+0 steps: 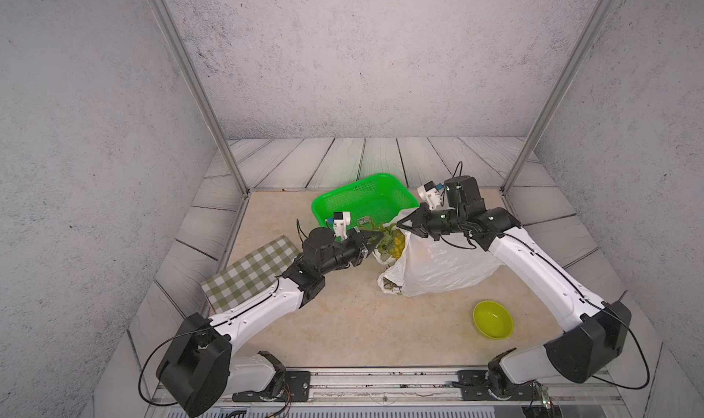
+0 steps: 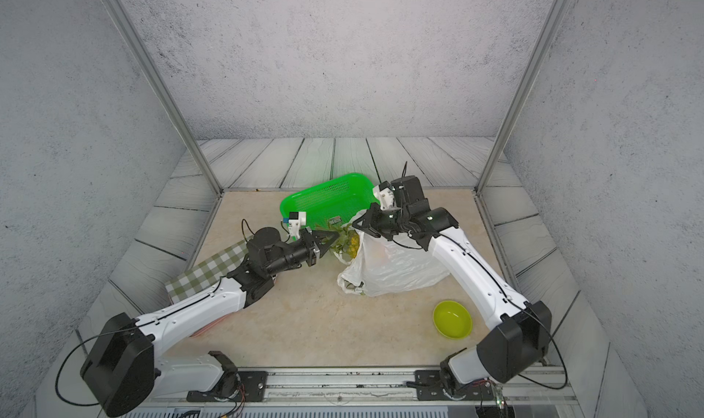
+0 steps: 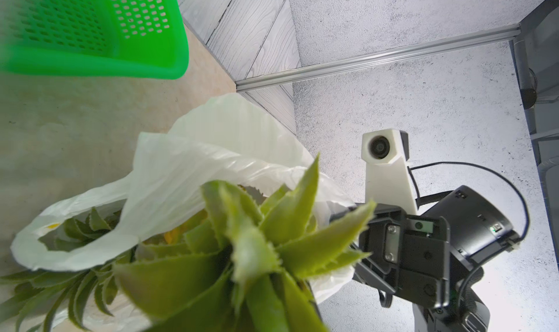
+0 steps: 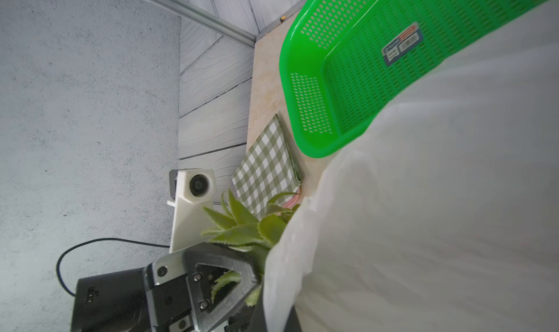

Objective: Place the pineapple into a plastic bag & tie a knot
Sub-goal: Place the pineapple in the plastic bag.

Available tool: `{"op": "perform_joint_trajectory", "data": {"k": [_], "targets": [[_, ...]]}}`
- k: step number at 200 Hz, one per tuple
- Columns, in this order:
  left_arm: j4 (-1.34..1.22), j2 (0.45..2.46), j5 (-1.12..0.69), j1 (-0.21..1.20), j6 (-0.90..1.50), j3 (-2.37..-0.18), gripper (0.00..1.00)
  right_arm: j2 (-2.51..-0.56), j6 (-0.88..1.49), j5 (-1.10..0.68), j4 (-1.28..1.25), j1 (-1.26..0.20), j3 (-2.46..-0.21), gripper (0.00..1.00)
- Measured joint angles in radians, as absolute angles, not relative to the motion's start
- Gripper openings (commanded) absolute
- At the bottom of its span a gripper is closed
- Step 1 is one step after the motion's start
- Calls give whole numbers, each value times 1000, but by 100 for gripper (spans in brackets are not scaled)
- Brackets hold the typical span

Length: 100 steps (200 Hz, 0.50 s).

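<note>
The pineapple's yellow side [image 1: 397,244] is still outside the bag's white rim [image 1: 407,250], so I need to move it deeper in before my left gripper lets go.
One pineapple [image 1: 398,244] lies partly inside the mouth of the thin white plastic bag [image 1: 442,267], its green crown [image 3: 242,239] pointing out toward my left arm. My left gripper [image 1: 379,239] is shut on the crown leaves, which hide its jaws in the left wrist view. My right gripper [image 1: 399,225] is shut on the bag's upper rim and holds it raised over the fruit [image 2: 352,242]. In the right wrist view the bag film [image 4: 423,209] fills the lower right of the picture. One loose handle loop [image 1: 388,282] hangs over a second pineapple's crown. The knot is not in view.
A green mesh basket [image 1: 362,199] stands just behind the bag and both grippers. A green checked mat [image 1: 251,271] lies under my left arm. A yellow-green bowl [image 1: 492,319] sits at the front right. Metal frame posts [image 1: 228,157] mark the back corners.
</note>
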<state>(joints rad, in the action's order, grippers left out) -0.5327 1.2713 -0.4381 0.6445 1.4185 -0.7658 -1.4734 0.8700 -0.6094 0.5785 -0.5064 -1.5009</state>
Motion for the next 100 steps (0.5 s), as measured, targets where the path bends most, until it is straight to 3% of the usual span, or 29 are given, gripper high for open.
{"op": "perform_joint_trajectory", "data": {"k": [43, 100], "targets": [[-495, 1190, -434, 635, 1412, -768, 0, -1537, 955, -628, 558, -619, -1663, 0], [-305, 958, -432, 526, 1348, -814, 0, -1559, 1064, -649, 477, -662, -1763, 0]]}}
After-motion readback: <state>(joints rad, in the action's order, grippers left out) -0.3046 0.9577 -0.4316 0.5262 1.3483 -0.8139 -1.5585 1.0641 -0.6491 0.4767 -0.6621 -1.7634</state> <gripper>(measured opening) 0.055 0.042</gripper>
